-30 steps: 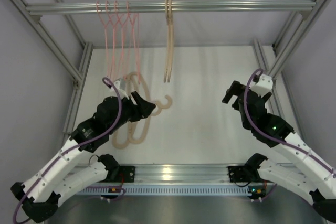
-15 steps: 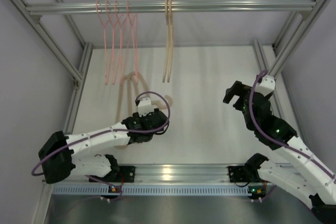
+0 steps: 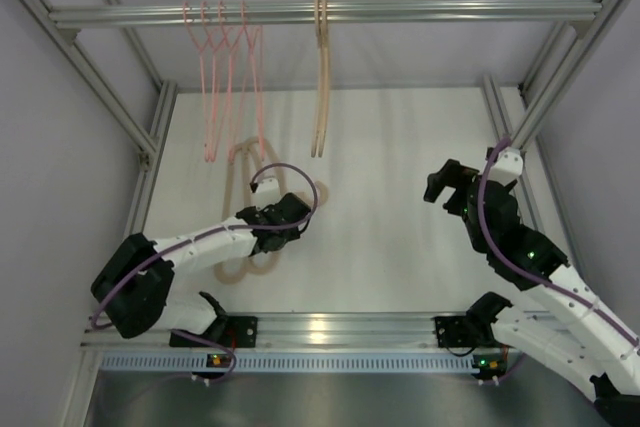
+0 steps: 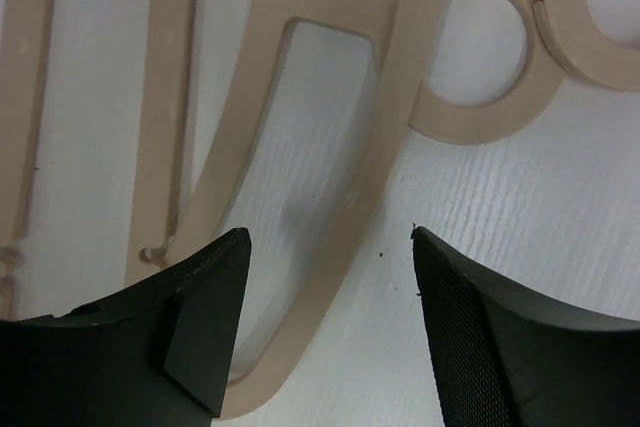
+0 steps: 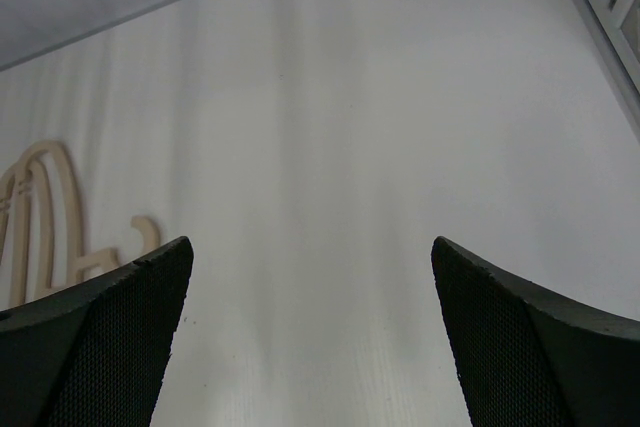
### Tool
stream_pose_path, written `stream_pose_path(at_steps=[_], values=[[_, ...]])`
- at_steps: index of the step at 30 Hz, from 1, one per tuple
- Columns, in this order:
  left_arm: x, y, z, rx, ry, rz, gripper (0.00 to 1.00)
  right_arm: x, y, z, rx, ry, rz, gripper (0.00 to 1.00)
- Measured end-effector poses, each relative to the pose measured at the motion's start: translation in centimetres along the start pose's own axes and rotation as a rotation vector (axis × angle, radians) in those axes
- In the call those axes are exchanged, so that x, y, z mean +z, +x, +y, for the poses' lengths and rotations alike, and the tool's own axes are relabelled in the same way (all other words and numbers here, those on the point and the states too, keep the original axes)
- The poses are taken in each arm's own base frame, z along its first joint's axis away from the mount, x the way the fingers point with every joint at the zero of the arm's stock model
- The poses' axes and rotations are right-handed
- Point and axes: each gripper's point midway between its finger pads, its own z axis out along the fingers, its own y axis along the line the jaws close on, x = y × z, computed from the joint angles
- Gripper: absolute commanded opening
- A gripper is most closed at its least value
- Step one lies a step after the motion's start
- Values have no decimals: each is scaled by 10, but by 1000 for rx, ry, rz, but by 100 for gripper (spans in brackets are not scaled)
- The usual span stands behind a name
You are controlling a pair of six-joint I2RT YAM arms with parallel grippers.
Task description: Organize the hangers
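My left gripper will grab the top beige hanger by its curved arm [image 4: 338, 249] next. The hanger's hook stays free for the bar.
Several thin pink hangers [image 3: 225, 67] hang on the rail at the left, and beige hangers [image 3: 320, 77] hang pressed together near its middle. More beige hangers [image 3: 240, 162] lie overlapping on the white table at the left. My left gripper [image 3: 285, 225] is low over that pile. In the left wrist view it [image 4: 328, 237] is open, with one curved arm of a beige hanger [image 4: 385, 127] running between the fingers without touching them. My right gripper [image 3: 445, 182] hovers at the right, open [image 5: 312, 247] and empty; the pile [image 5: 40, 207] shows far to its left.
The aluminium rail [image 3: 450, 11] spans the back of the cell, with slanted frame posts [image 3: 560, 57] at both sides. The white table [image 3: 400, 147] carries nothing else. The arm bases sit on the near rail [image 3: 330, 332].
My left arm has stretched out and dropped low, its gripper swinging over the beige hangers on the table and opening slightly wider. The right arm has barely shifted.
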Motion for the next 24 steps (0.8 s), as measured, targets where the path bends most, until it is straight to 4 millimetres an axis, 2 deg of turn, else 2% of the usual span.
stream_pose_path(at_steps=[9,13,16,17,23,24], values=[[15,21,-19,89,72,101,68,-2,-1,1,7,-8,-4,99],[20,22,-23,74,88,111,60,-3,-1,-1,10,-10,-8,99],[23,20,-24,67,93,103,49,-4,-1,-2,12,-11,-10,100],[23,19,-25,64,95,99,41,-4,-2,-2,13,-12,-12,100],[28,15,-32,33,126,62,12,-5,-2,-2,17,-14,-15,100],[29,14,-32,19,127,56,3,-5,-3,-2,18,-15,-15,100]])
